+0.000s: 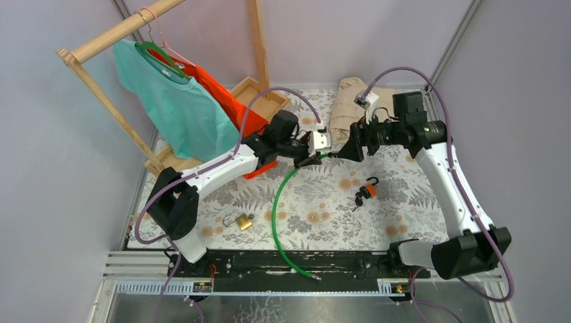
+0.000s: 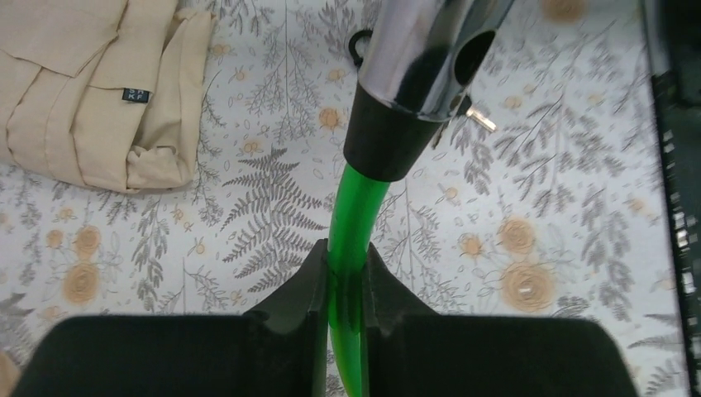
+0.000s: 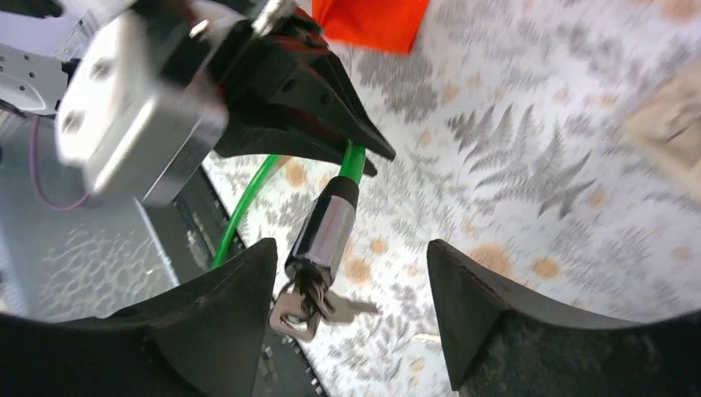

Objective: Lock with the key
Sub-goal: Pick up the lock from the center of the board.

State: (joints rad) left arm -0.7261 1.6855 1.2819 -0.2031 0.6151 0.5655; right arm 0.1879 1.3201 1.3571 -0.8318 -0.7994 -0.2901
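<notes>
My right gripper's fingertips are short of the black collar and would meet keys at most now, so they should move about 4 cm to the left and about 2 cm up toward the collar before closing on it.
My left gripper (image 2: 347,265) is shut on the green cable (image 2: 354,215) of a cable lock and holds it above the table. The chrome lock barrel (image 2: 422,50) points away from it. In the right wrist view the barrel (image 3: 324,225) has keys (image 3: 310,308) hanging from its end, between the open fingers of my right gripper (image 3: 351,277), close to the left finger. In the top view the left gripper (image 1: 311,160) and right gripper (image 1: 345,151) face each other mid-table. The cable (image 1: 279,215) loops down to the front rail.
A brass padlock (image 1: 242,221) lies front left. A black and orange lock (image 1: 365,192) lies right of centre. Folded beige cloth (image 1: 353,101) lies at the back. A wooden rack (image 1: 128,101) with teal and orange shirts stands back left.
</notes>
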